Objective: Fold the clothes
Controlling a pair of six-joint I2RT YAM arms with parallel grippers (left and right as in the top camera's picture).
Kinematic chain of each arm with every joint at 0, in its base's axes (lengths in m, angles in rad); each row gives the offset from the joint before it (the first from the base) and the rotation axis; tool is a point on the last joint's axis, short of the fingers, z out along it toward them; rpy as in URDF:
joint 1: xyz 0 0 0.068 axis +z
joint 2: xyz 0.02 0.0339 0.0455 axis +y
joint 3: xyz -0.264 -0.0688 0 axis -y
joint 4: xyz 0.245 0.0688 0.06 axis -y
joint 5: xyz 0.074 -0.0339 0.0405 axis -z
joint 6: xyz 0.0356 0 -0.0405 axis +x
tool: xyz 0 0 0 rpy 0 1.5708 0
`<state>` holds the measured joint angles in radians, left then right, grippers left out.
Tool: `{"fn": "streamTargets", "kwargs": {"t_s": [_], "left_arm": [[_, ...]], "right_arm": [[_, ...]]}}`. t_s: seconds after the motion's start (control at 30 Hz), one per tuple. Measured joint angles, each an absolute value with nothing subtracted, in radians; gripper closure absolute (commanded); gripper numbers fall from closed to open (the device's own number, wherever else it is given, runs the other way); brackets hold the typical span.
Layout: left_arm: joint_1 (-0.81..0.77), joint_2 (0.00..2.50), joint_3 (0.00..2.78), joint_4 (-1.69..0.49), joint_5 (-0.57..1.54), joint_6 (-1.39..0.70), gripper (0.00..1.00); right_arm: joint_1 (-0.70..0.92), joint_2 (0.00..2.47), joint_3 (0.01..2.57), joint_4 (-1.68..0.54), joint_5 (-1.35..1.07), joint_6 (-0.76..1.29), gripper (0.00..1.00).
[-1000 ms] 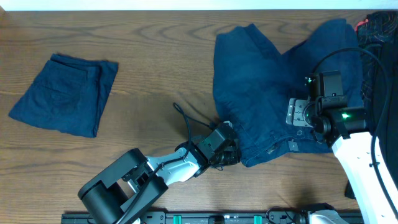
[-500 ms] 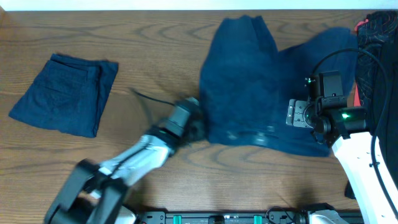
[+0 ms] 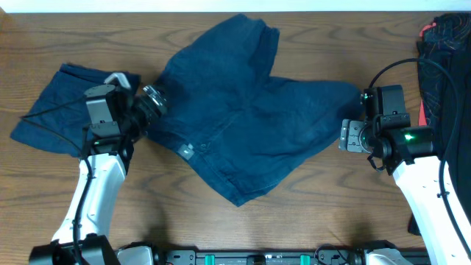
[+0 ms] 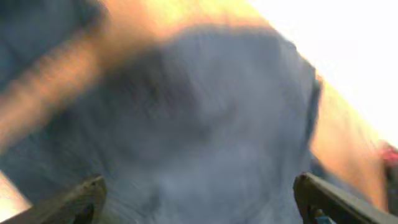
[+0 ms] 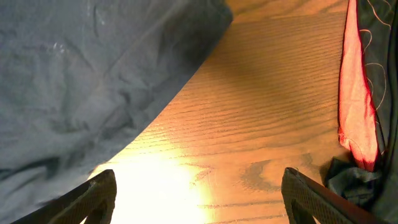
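I will grab the shorts with my left gripper by the edge facing the folded garment (image 4: pixel 53 132), leave my right gripper their opposite edge, and straighten them for folding.
Navy shorts (image 3: pixel 250 118) lie spread open and rumpled across the middle of the table. A second navy garment (image 3: pixel 55 118) lies folded at the far left, partly under my left arm. My left gripper (image 3: pixel 156 104) is at the spread shorts' left edge. In the blurred left wrist view, the left gripper (image 4: pixel 199 205) has its jaws wide apart and blue cloth (image 4: pixel 205 124) fills much of the frame beyond them, with wood and white also showing. My right gripper (image 3: pixel 344 137) sits just off the shorts' right edge. In its own view the right gripper (image 5: pixel 205 199) is open over bare wood, with the shorts (image 5: pixel 81 81) up to the left.
A heap of dark and red cloth (image 3: pixel 445 44) lies at the table's right edge, its red fold (image 5: pixel 357 93) close to my right finger. Bare wood (image 3: pixel 346 213) shows at the front right, with a black rail (image 3: pixel 257 258) along the front edge.
My left arm swung from the front middle to the far left, dragging the shorts leftward and spreading them out. Its jaws went from shut to wide apart. The right arm stayed put.
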<state>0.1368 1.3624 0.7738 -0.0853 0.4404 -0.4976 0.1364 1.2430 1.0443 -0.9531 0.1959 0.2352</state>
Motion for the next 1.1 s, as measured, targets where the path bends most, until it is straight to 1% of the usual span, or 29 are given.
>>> {"fn": "streamTargets", "kwargs": {"t_s": [0.1,0.2,0.27,0.37,0.5,0.57,0.63,0.67,0.77,0.97,1.1], "left_arm": [[0.096,1.362,0.773,-0.316,0.531,-0.500,0.02],[0.020,1.362,0.762,-0.525,0.580,-0.498,0.02],[-0.042,1.362,0.750,-0.606,0.601,-0.500,0.02],[-0.131,1.362,0.722,-0.652,0.618,-0.502,0.00],[-0.252,1.362,0.686,-0.629,0.630,-0.546,0.15],[-0.308,1.362,0.672,-0.562,0.632,-0.567,0.21],[-0.344,1.362,0.665,-0.508,0.630,-0.599,0.32],[-0.360,1.362,0.662,-0.483,0.625,-0.619,0.34],[-0.401,1.362,0.656,-0.442,0.589,-0.683,0.35],[-0.463,1.362,0.619,-0.433,0.538,-0.825,0.35],[-0.488,1.362,0.596,-0.355,0.524,-0.880,0.34]], "right_arm": [[0.136,1.243,1.044,-0.953,0.196,0.235,0.16],[0.136,1.243,1.044,-0.953,0.196,0.235,0.16],[0.136,1.243,1.044,-0.952,0.196,0.235,0.16],[0.136,1.243,1.044,-0.943,0.196,0.235,0.16],[0.136,1.243,1.044,-0.935,0.196,0.235,0.16],[0.136,1.243,1.044,-0.935,0.196,0.235,0.15],[0.136,1.243,1.044,-0.935,0.196,0.235,0.16],[0.136,1.243,1.044,-0.935,0.196,0.235,0.16],[0.136,1.243,1.044,-0.938,0.196,0.235,0.16],[0.136,1.243,1.044,-0.939,0.196,0.235,0.15],[0.136,1.243,1.044,-0.938,0.196,0.235,0.16]]}}
